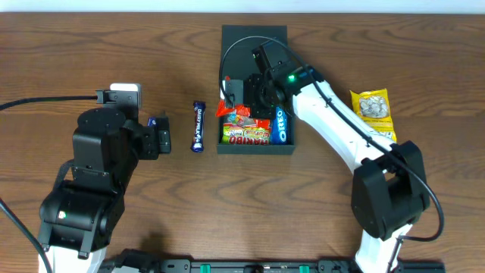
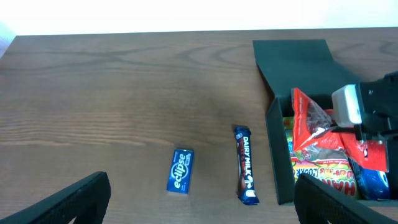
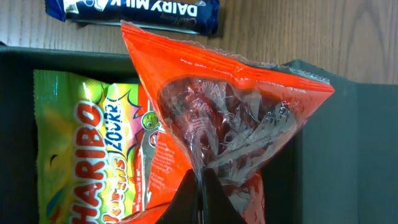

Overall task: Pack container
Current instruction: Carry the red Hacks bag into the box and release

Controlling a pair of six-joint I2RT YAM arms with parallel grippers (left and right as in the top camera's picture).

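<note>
I should open my right gripper now, because the red-orange snack packet is hanging low over the open box, just above the Haribo packet.
The dark teal container [image 1: 255,149] lies open mid-table with its lid [image 1: 254,38] flipped back. It holds a Haribo packet [image 1: 246,136] and an Oreo packet [image 1: 280,125]. My right gripper [image 3: 200,186] is shut on a red-orange snack packet [image 3: 230,106] and holds it over the box's left part, above the Haribo packet [image 3: 87,143]. My left gripper [image 2: 199,208] is open and empty, high above the table left of the box [image 2: 273,137]. A Dairy Milk bar [image 2: 245,165] and a blue Eclipse pack [image 2: 180,171] lie in front of it.
A yellow snack packet [image 1: 373,110] lies on the table right of the box, beside the right arm. The Dairy Milk bar [image 1: 198,127] lies just left of the box's wall. The wooden table's far edge [image 2: 124,34] shows in the left wrist view.
</note>
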